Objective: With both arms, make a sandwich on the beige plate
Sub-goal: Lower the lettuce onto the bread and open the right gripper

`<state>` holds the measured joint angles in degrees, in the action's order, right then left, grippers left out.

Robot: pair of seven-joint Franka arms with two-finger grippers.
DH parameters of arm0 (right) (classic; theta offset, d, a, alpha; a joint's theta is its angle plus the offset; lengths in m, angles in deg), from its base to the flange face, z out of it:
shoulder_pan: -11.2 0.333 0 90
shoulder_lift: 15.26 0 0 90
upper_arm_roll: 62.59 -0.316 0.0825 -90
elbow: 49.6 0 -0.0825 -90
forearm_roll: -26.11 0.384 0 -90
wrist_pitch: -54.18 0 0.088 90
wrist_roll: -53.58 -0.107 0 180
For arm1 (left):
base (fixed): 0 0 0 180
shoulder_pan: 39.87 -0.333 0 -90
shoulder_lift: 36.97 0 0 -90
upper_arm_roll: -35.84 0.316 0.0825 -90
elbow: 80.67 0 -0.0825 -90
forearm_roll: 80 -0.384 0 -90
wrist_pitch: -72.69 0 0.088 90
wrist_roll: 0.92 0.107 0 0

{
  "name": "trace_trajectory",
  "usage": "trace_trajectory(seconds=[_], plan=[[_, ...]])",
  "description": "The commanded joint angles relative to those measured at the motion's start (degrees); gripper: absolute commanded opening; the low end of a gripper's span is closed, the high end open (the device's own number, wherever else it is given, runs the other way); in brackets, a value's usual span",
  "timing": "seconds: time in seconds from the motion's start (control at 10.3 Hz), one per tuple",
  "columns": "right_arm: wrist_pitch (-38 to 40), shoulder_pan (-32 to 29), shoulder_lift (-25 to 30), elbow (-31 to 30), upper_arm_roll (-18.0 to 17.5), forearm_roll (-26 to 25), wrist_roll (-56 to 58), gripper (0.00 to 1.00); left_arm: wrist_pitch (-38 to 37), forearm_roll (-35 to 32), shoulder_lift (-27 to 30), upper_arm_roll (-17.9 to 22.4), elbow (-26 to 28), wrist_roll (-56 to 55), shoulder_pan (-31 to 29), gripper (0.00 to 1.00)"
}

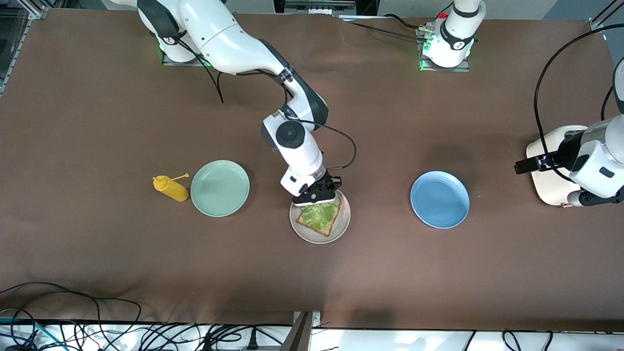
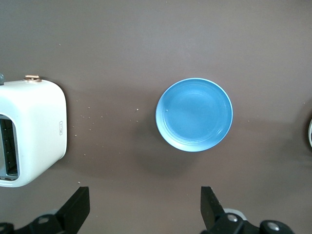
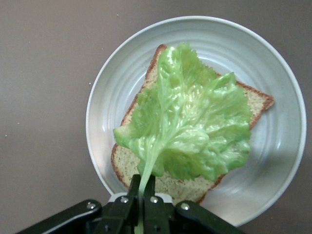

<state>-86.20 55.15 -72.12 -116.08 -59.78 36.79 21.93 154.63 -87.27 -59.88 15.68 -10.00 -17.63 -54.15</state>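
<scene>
The lettuce leaf (image 1: 321, 212) (image 3: 192, 117) lies spread over the brown bread, so it is now time for my right gripper to open.
The beige plate (image 1: 342, 222) sits mid-table and holds one slice of brown bread (image 1: 312, 225). A ruffled green lettuce leaf (image 1: 321, 212) lies spread over that slice. My right gripper (image 1: 316, 199) hangs low over the plate's rim on the side toward the robots, shut on the leaf's pale stem. The right wrist view shows the lettuce (image 3: 190, 126) covering most of the bread (image 3: 127, 163) on the plate (image 3: 285, 146), with the stem pinched in the right gripper (image 3: 142, 187). My left gripper (image 1: 529, 165) waits open and holding nothing, high over the table by the toaster; its fingers (image 2: 78, 207) stand wide apart.
A blue plate (image 1: 439, 199) lies toward the left arm's end, beside a white toaster (image 1: 548, 187). A mint-green plate (image 1: 220, 187) and a yellow squeeze bottle (image 1: 170, 188) lie toward the right arm's end. In the left wrist view the blue plate (image 2: 194, 114) and toaster (image 2: 31, 131) show below.
</scene>
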Motion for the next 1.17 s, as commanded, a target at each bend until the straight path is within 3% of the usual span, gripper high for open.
trace_trajectory(seconds=[0.0, 0.1, 0.19, 0.29, 0.39, 0.49, 0.68, 0.78, 0.97, 1.07], plan=[[-0.34, 0.43, -1.59, 2.68, 0.79, 0.13, 0.01, 0.0, -0.29, -1.87, 1.21, -0.32, 1.14, 1.06, -0.22, 1.0], [-0.25, 0.42, -1.41, 2.5, 0.7, 0.04, -0.25, 0.0, -0.29, -1.87, 1.21, -0.32, 1.14, 1.06, -0.31, 1.0], [-0.34, 0.42, -1.41, 2.41, 0.7, 0.04, -0.52, 0.8, -0.29, -1.87, 1.12, -0.32, 1.05, 1.06, -0.22, 1.0], [-0.34, 0.42, -1.41, 2.24, 0.7, -2.39, 0.87, 1.0, -0.29, -1.96, 1.21, -0.32, 1.13, 1.06, -0.31, 1.0], [-0.42, 0.51, -1.41, 2.24, 0.53, -9.81, 4.19, 1.0, -0.29, -1.96, 1.21, -0.32, 1.14, 1.06, -0.31, 1.0], [-0.42, 0.25, -1.24, 2.24, 0.09, -12.93, 4.14, 1.0, -0.29, -1.96, 1.21, -0.32, 1.14, 1.06, -0.31, 1.0], [-0.34, -0.1, -0.54, 2.06, 0.09, -11.57, 4.05, 1.0, -0.29, -1.87, 1.21, -0.32, 1.14, 1.06, -0.31, 1.0], [-0.08, -0.54, 0.6, 1.28, 0.09, -7.9, 3.96, 1.0, -0.29, -1.87, 1.21, -0.32, 1.14, 1.06, -0.31, 1.0], [0.28, -1.76, 4.98, -4.06, 0.0, -4.97, 4.14, 1.0, -0.29, -1.96, 1.21, -0.32, 1.05, 1.15, -0.66, 0.99], [1.5, -2.64, 7.62, -7.14, -0.09, -4.97, 4.49, 1.0, -0.55, -1.87, 1.38, -0.23, 1.05, 2.45, -1.53, 0.94]])
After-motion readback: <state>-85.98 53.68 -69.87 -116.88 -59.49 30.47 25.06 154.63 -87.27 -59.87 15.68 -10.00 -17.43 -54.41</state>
